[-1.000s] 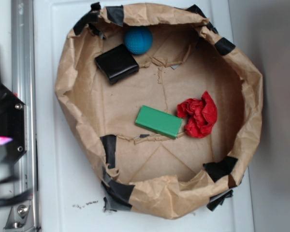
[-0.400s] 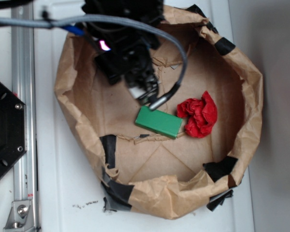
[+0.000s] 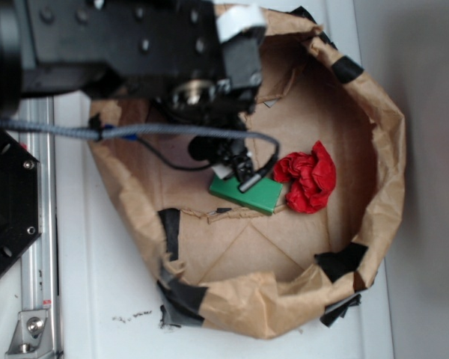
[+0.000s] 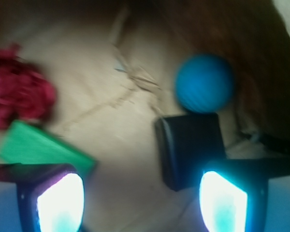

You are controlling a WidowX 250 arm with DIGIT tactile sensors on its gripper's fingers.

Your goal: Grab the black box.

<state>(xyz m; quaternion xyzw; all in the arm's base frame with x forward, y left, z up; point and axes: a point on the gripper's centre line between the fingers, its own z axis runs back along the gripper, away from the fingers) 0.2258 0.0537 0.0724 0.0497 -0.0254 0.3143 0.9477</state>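
Observation:
My gripper grabs the black box (image 4: 191,147) by its opposite rounded side edges next.
In the wrist view the black box (image 4: 191,147) lies flat on the brown paper, glossy with rounded corners, just below a blue ball (image 4: 204,83). My gripper (image 4: 141,203) is open, with bare paper and part of the black box between its two glowing fingers (image 4: 60,203). The right finger overlaps the box's lower right corner in the picture; I cannot tell whether they touch. In the exterior view my arm hides the box, and the gripper (image 3: 236,166) hangs over the near end of the green block (image 3: 251,193).
A green block (image 4: 38,147) lies in front of the gripper and partly under it, with a crumpled red cloth (image 4: 17,99) (image 3: 307,178) to the right of the block. Everything sits inside a brown paper bowl with a raised, black-taped rim (image 3: 374,149). A metal rail (image 3: 37,247) runs along the left.
My arm has swung in from the left over the bowl and moved toward the green block. It now covers the black box and the blue ball in the exterior view.

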